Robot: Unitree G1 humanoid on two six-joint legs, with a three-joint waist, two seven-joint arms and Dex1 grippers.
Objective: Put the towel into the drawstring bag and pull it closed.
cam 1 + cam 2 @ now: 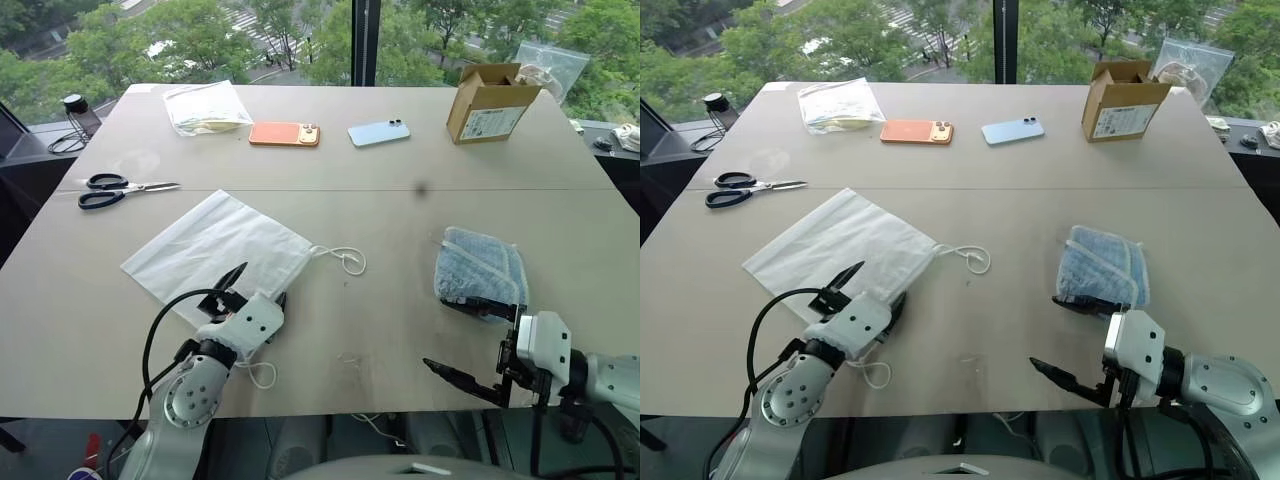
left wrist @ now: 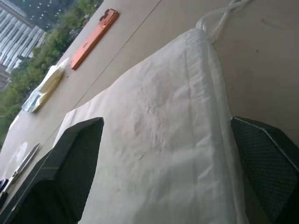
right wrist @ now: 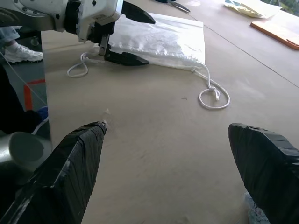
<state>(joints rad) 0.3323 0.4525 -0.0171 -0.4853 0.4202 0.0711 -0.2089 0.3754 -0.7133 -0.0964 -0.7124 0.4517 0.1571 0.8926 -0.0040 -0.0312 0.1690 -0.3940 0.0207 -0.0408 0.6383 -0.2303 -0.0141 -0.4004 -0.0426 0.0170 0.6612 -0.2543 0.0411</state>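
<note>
Next, the left gripper grabs the bag by its corded hem edge (image 1: 297,274), since the bag's white cloth (image 1: 215,245) lies flat and slack across the table.
The drawstring bag (image 1: 215,250) lies flat on the table's left half. One white cord loop (image 1: 348,260) trails from its right corner, and another lies by my left wrist. My left gripper (image 1: 258,288) is open, tilted over the bag's near edge, with the fabric (image 2: 163,130) spread between its fingers (image 2: 70,163). The light-blue towel (image 1: 482,262) sits folded on the right. My right gripper (image 1: 462,338) is open and empty just in front of the towel, pointing left across bare table toward the bag (image 3: 159,37) and my left gripper (image 3: 140,35).
Scissors (image 1: 120,188) lie at the left. Along the far side are a clear zip bag (image 1: 205,105) with yellowish papers, an orange phone (image 1: 285,133), a blue phone (image 1: 379,132) and an open cardboard box (image 1: 490,103). The table's near edge runs under both wrists.
</note>
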